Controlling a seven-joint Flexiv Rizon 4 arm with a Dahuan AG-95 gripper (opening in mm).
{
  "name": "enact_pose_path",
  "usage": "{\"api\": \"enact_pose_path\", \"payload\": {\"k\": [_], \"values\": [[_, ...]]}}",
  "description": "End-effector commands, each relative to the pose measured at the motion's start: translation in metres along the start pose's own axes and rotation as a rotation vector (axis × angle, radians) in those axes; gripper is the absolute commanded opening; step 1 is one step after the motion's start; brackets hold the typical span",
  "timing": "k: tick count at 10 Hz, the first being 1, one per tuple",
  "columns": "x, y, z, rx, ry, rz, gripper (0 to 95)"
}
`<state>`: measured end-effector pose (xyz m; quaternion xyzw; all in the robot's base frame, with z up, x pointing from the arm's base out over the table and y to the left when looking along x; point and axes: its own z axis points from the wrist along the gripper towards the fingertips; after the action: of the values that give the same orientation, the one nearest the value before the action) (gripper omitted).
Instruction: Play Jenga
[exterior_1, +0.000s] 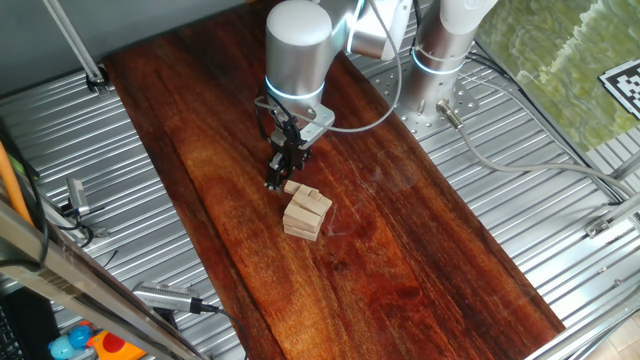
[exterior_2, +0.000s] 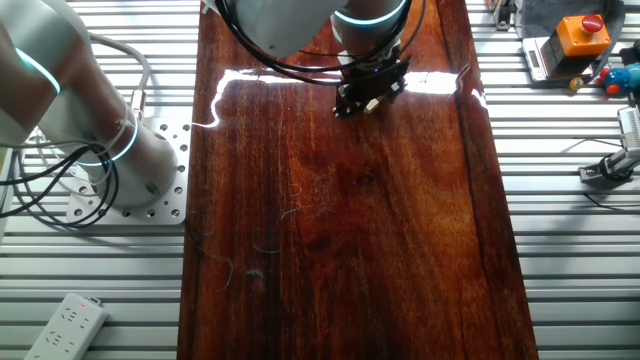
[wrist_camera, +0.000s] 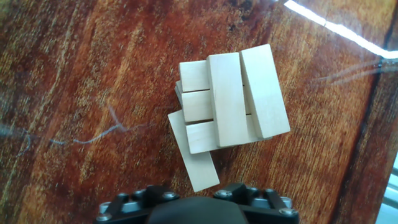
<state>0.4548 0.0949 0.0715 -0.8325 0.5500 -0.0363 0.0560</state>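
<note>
The skewed loose block has to come out of the Jenga stack (exterior_1: 307, 212), so my gripper will next grab it by its protruding end (exterior_1: 290, 187) and pull.
The Jenga stack (wrist_camera: 230, 99) is a small pile of pale wooden blocks in crossed layers; it shows in the hand view and, in one fixed view, as the Jenga stack (exterior_1: 307, 212) on the dark wooden board. One matching block (wrist_camera: 194, 154) pokes out skewed from the stack's lower part toward the hand. My gripper (wrist_camera: 196, 194) hangs just above that block's free end, with only its two dark finger bases showing, wide apart with nothing between them. From the side, my gripper (exterior_1: 277, 181) stands right beside the protruding block (exterior_1: 293, 187). In the other fixed view, my gripper (exterior_2: 362, 98) hides the blocks.
The dark wooden board (exterior_1: 400, 260) lies on a ribbed metal table. The arm's base (exterior_1: 440, 70) stands at the board's far edge. A cable (exterior_1: 520, 165) runs on the right. A small silver camera and some brightly coloured plastic things lie at the front left.
</note>
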Motion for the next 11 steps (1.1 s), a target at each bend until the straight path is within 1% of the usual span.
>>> {"api": "enact_pose_path", "payload": {"k": [1,3,6,11], "values": [[0.0003,0.0004,0.0002,0.0,-0.001,-0.003,57.0],[0.0001,0.0001,0.0004,0.0,-0.007,-0.004,57.0],[-0.0009,-0.0012,0.0016,-0.002,-0.01,-0.031,57.0],[-0.0012,-0.0015,0.0019,-0.014,-0.017,-0.014,57.0]]}}
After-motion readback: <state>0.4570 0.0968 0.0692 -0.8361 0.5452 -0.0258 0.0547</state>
